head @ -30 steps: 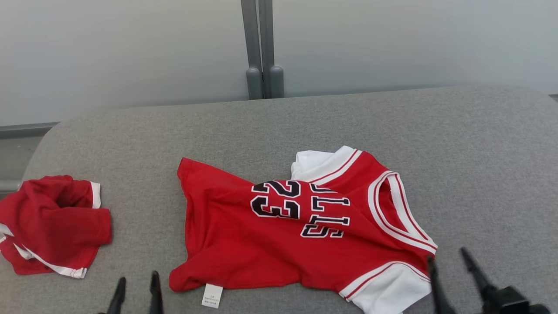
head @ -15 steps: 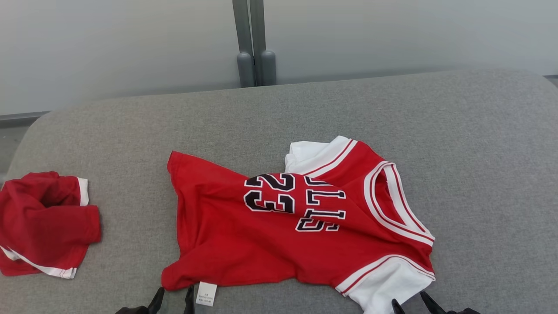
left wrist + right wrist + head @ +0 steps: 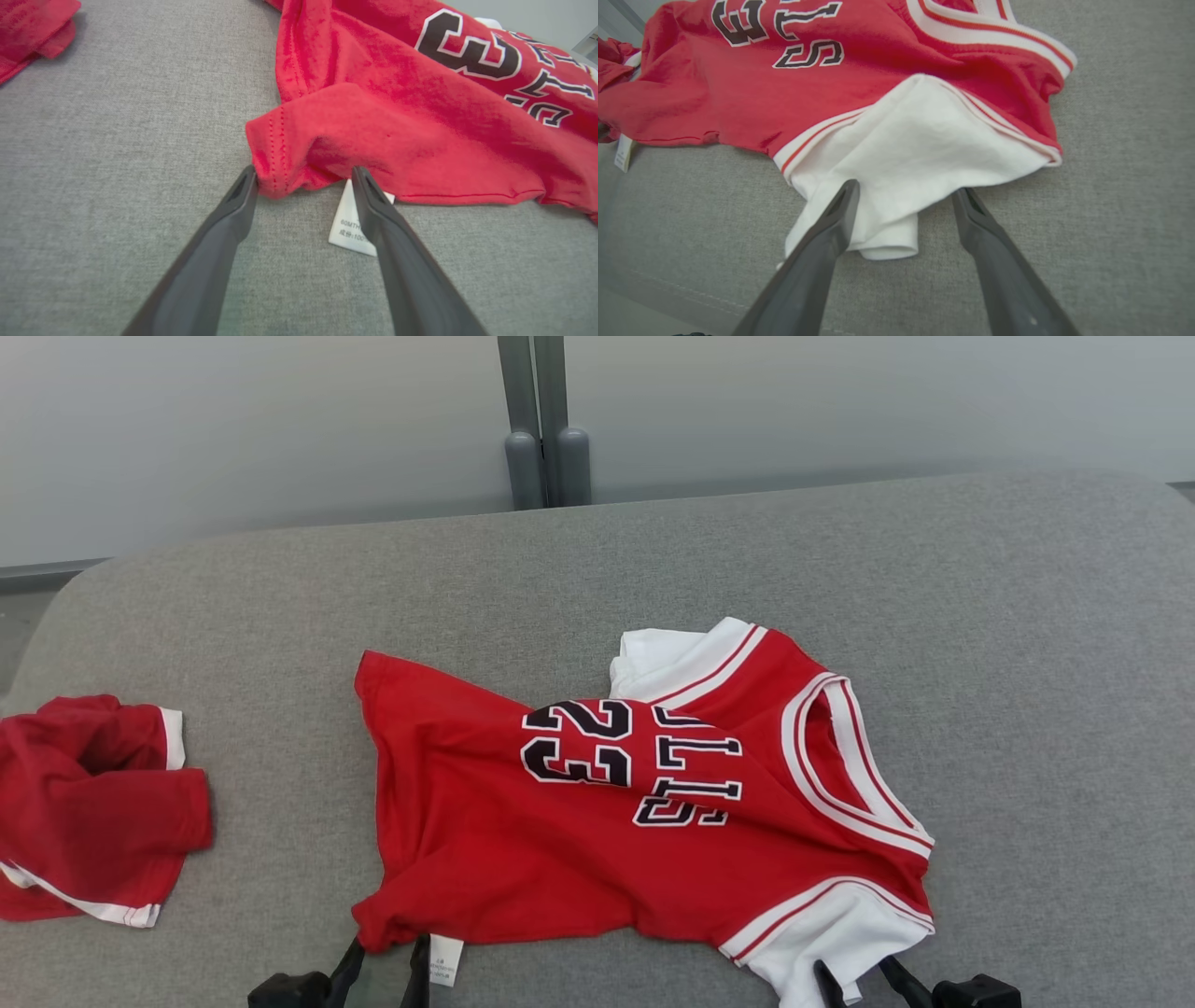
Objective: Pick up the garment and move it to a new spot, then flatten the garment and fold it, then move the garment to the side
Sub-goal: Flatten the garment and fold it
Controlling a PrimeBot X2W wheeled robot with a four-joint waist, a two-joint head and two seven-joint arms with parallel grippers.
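The left gripper grabs the red hem corner (image 3: 384, 920) next, as it bulges up while the rest of the jersey (image 3: 510, 829) lies slack.
The garment (image 3: 635, 803) is a red jersey with white sleeves and black "23" lettering, lying rumpled on the grey cushion (image 3: 1027, 663). My left gripper (image 3: 389, 947) stands open at its near left hem corner. In the left wrist view that red corner (image 3: 289, 154) bulges between the gripper's (image 3: 303, 179) spread fingers, with a white label (image 3: 350, 226) beside the right finger. My right gripper (image 3: 854, 973) is open at the near white sleeve. In the right wrist view the sleeve (image 3: 915, 149) lies between this gripper's (image 3: 906, 191) fingers, and neither gripper holds any cloth.
A second red garment (image 3: 93, 803) with white trim lies bunched at the cushion's left end, also in the left wrist view's top corner (image 3: 28, 28). Two grey posts (image 3: 546, 457) stand behind the cushion against a pale wall. The cushion's front edge (image 3: 668, 280) runs close below my right gripper.
The head camera has tipped, shifting the whole picture. Both grippers have come in to the garment's near edge, the left to the hem corner, the right to the white sleeve. Both stayed open.
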